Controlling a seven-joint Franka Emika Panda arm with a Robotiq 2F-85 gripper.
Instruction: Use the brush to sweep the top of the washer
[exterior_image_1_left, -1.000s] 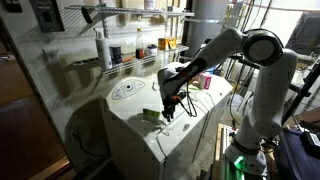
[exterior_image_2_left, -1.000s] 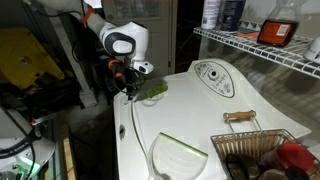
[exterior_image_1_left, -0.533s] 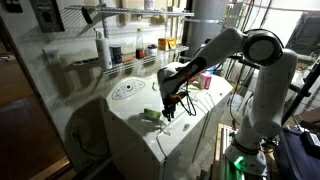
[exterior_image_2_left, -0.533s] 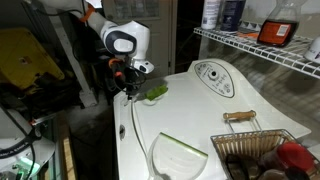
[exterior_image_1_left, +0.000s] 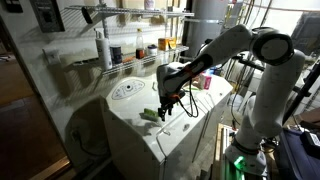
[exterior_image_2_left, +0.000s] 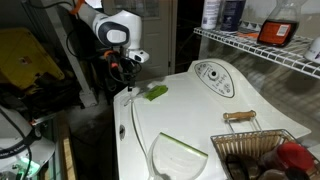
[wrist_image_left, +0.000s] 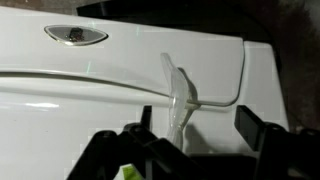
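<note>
My gripper grabs the brush (exterior_image_2_left: 153, 93) by its pale handle next, to leave the green end free to sweep the washer top.
The brush (exterior_image_2_left: 153, 93), clear with a bright green part, lies loose on the flat white lid of the washer (exterior_image_2_left: 200, 115) near its edge. In an exterior view the brush (exterior_image_1_left: 150, 114) rests on the washer (exterior_image_1_left: 185, 135) just below and beside my gripper (exterior_image_1_left: 165, 102). My gripper (exterior_image_2_left: 127, 68) hangs above the washer's edge, apart from the brush. In the wrist view the gripper (wrist_image_left: 198, 116) stands open with the clear brush handle below the fingers. A sliver of green brush (wrist_image_left: 128, 174) shows at the bottom edge.
A wire shelf (exterior_image_1_left: 120, 62) with bottles runs behind the washer. Another shelf (exterior_image_2_left: 262, 52) hangs above a wire basket (exterior_image_2_left: 258, 152) on the lid. The dial panel (exterior_image_2_left: 213, 76) sits at the back. A dark drop lies past the washer's edge near the arm.
The jaws have opened and let go of the brush, which now lies on the washer. The gripper has risen a little away from it.
</note>
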